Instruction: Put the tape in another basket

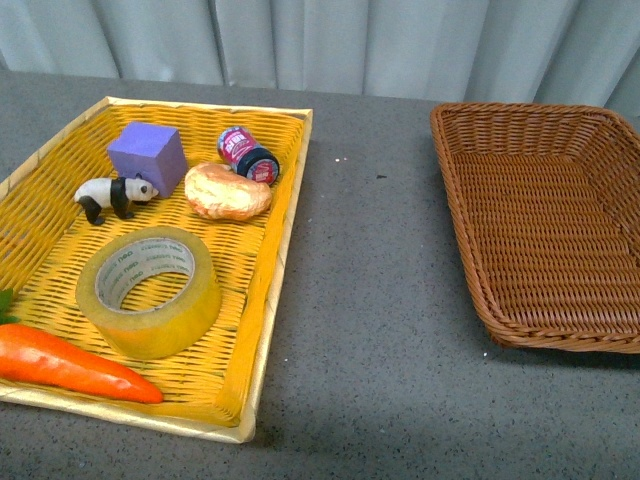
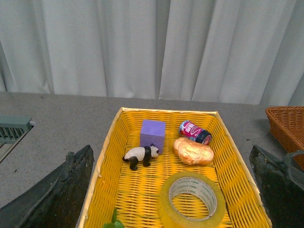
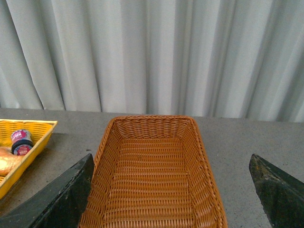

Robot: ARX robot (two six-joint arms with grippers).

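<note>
The left gripper should next grab the tape by its narrow ring side [image 2: 165, 202], because the tape is a wide roll with an open core [image 2: 191, 202].
The tape [image 1: 150, 290], a wide yellowish roll with a white printed core, lies flat in the yellow woven tray [image 1: 262, 270] on the left; it also shows in the left wrist view [image 2: 192, 202]. The brown wicker basket [image 1: 470, 170] sits on the right and holds nothing; the right wrist view shows it [image 3: 209, 190]. Neither arm shows in the front view. My left gripper [image 2: 175, 190] is open above the yellow tray [image 2: 107, 156], its fingers [image 2: 61, 190] wide on either side. My right gripper [image 3: 173, 190] is open above the brown basket, empty.
The yellow tray also holds a purple cube [image 1: 148, 155], a toy panda [image 1: 112, 195], a bread roll [image 1: 228, 190], a small pink-labelled jar [image 1: 247, 153] and an orange carrot [image 1: 70, 365]. Grey tabletop [image 1: 370, 300] lies between the trays. Curtains hang behind.
</note>
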